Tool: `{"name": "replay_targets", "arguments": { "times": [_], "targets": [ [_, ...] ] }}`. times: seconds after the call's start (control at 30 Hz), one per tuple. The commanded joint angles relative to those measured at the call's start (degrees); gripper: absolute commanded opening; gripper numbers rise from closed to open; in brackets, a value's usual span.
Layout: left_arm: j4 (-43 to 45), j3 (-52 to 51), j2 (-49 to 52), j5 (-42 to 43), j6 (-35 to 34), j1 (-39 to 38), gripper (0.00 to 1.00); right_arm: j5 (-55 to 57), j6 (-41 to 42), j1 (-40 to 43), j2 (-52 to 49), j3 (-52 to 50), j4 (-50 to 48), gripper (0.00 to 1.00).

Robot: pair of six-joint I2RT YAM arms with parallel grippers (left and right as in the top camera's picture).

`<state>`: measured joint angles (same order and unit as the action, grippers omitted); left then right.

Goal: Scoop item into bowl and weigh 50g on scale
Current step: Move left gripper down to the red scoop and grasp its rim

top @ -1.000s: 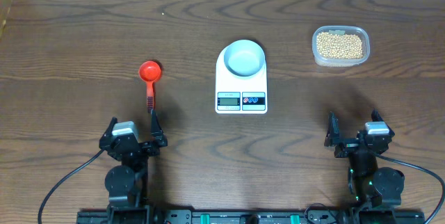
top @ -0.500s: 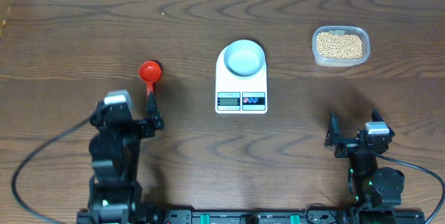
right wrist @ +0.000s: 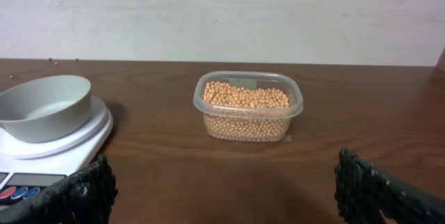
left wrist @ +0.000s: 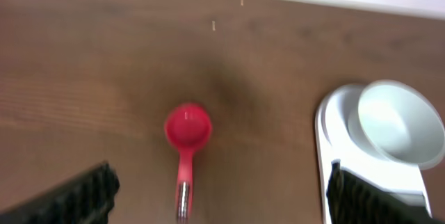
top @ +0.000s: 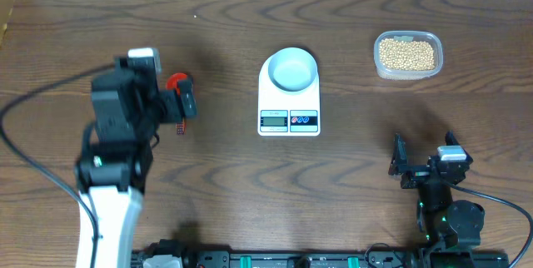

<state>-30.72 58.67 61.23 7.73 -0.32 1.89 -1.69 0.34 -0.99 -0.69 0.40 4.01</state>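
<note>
The handle of the red scoop should stay free to hand over to my right gripper, so my left gripper next needs to grab the red scoop by the rim of its cup (top: 177, 80) (left wrist: 188, 124).
The item, tan beans (top: 407, 54) (right wrist: 247, 97), fills a clear plastic tub (top: 426, 68) (right wrist: 248, 128) at the far right. The white bowl (top: 293, 70) (left wrist: 400, 123) (right wrist: 43, 106) sits empty on the white scale (top: 289, 120) (left wrist: 332, 123) (right wrist: 76, 146) in the middle. A red scoop (top: 177, 80) (left wrist: 188, 125) lies left of the scale, handle toward the front. My left gripper (top: 166, 95) (left wrist: 222, 203) hovers open above the scoop, which it partly hides in the overhead view. My right gripper (top: 423, 161) (right wrist: 226, 193) stands open and empty near the front right, facing the tub.
The dark wooden table (top: 350, 185) ends at a white wall along its far edge (right wrist: 222, 15). A few stray grains lie near that far edge (left wrist: 214, 24). A black cable (top: 33, 168) trails from the left arm.
My left arm has lifted from its place near the front edge and moved away from the front, over the red scoop. The right arm, scale, bowl and tub have not moved.
</note>
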Motion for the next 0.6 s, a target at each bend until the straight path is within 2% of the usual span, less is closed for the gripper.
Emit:
{"name": "replay_targets", "arguments": {
  "times": [0.0, 0.23, 0.33, 0.57],
  "targets": [
    [-5.3, 9.6, 6.3, 2.6, 1.4, 0.5, 0.98, 0.1, -0.6, -0.2, 0.4, -0.1, 0.3, 0.99],
    [-18.2, 26.0, 21.7, 12.4, 1.8, 5.7, 0.98, 0.1, -0.6, -0.2, 0.4, -0.1, 0.3, 0.99],
    [-18.7, 27.5, 25.2, 17.4, 1.8, 7.8, 0.98, 0.1, -0.6, -0.2, 0.4, -0.1, 0.3, 0.99],
    [-18.3, 27.4, 29.1, 16.4, 1.6, 8.8, 0.98, 0.1, -0.6, -0.2, 0.4, -0.1, 0.3, 0.99]
  ]
}}
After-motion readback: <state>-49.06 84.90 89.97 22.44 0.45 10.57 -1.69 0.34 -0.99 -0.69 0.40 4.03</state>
